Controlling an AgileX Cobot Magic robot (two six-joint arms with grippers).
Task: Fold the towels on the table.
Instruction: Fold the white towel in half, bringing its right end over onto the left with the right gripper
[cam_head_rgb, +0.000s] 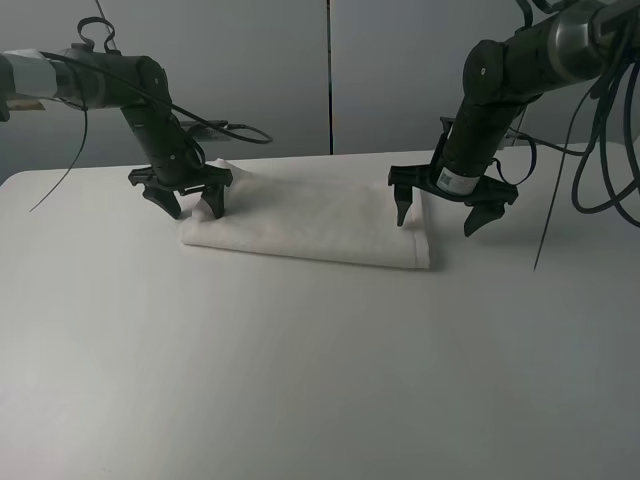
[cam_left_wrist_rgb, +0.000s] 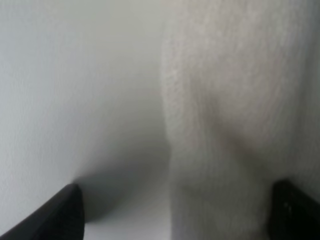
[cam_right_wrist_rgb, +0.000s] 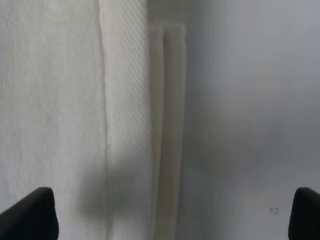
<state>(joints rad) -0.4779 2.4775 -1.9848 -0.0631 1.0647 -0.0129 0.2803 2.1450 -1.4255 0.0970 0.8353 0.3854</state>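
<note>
The fingers hover above the towel's layered edge (cam_right_wrist_rgb: 165, 130), so closing now would miss. My right gripper should move about 5 cm across, farther over the towel, and lower about 3 cm first, then close on the towel.
A white towel (cam_head_rgb: 310, 222) lies folded into a long strip across the far middle of the white table (cam_head_rgb: 300, 370). My left gripper (cam_head_rgb: 187, 207) is open and straddles the towel's left end, one finger on the cloth, one on the table. My right gripper (cam_head_rgb: 441, 217) is open and straddles the towel's right end. In the left wrist view the terry cloth (cam_left_wrist_rgb: 235, 115) fills one side, with bare table (cam_left_wrist_rgb: 75, 100) beside it. In the right wrist view the towel's woven border band (cam_right_wrist_rgb: 127, 115) and its layered edge (cam_right_wrist_rgb: 167, 130) run between the open fingertips (cam_right_wrist_rgb: 30, 215).
Black cables (cam_head_rgb: 585, 150) hang from the right arm over the table's far right. A cable (cam_head_rgb: 225, 130) trails behind the left arm. A grey wall panel (cam_head_rgb: 330, 70) stands behind the table's far edge.
</note>
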